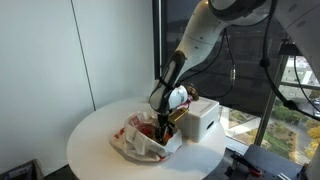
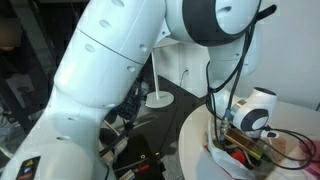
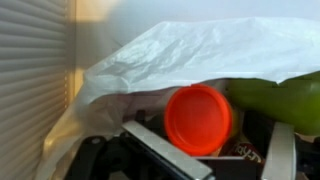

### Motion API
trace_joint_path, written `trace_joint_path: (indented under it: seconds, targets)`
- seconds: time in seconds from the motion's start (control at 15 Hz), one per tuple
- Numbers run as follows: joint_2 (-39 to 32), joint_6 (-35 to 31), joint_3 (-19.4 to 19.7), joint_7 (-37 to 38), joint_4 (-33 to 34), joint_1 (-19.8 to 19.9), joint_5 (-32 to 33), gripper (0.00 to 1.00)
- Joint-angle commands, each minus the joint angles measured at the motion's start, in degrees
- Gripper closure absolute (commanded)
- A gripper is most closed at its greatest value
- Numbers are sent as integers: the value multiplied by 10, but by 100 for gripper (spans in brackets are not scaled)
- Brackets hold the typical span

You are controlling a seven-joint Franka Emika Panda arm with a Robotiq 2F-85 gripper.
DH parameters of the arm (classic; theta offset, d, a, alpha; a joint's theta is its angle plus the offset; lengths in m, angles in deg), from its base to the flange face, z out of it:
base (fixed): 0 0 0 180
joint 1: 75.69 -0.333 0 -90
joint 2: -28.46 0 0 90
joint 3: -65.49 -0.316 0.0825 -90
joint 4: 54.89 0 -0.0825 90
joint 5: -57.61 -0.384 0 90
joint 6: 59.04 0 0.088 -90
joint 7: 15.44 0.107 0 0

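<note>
The round orange lid (image 2: 238,156) (image 3: 200,117) is between my open fingers and level with them, and one finger is close along the lid's lower edge, so my gripper should close on the lid.
My gripper (image 1: 163,122) reaches down into a crumpled white plastic bag (image 1: 138,142) with red print on a round white table (image 1: 95,135). In the wrist view the gripper (image 3: 208,150) is open, its fingers on either side of a round orange lid (image 3: 200,117). The left finger lies close against the lid's lower edge and the right finger stands well apart from it. A green object (image 3: 280,100) lies just right of the lid. The white bag (image 3: 190,55) arches over both. A dark printed packet (image 3: 250,150) lies below the lid. The gripper (image 2: 245,135) also shows over the bag (image 2: 215,160).
A white box (image 1: 200,118) stands on the table right beside the bag and the arm. A window (image 1: 290,90) is behind the table. A white stand with a round base (image 2: 157,98) sits on a dark surface beyond the table's edge (image 2: 195,125).
</note>
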Motion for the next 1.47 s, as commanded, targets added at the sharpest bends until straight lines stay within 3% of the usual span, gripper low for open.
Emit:
trace_joint_path:
  seconds: [0.0, 0.2, 0.33, 0.87, 1.07, 1.4]
  targets:
    - [-18, 13, -7, -9, 19, 8, -11, 26]
    - [-7, 10, -6, -3, 12, 3, -9, 51]
    - [8, 13, -9, 2, 3, 4, -14, 62]
    - [155, -5, -29, 9, -74, 3, -36, 62]
    - [226, -25, -10, 26, -97, 7, -51, 62]
    - [347, -37, 55, 71, -145, 28, -46, 62]
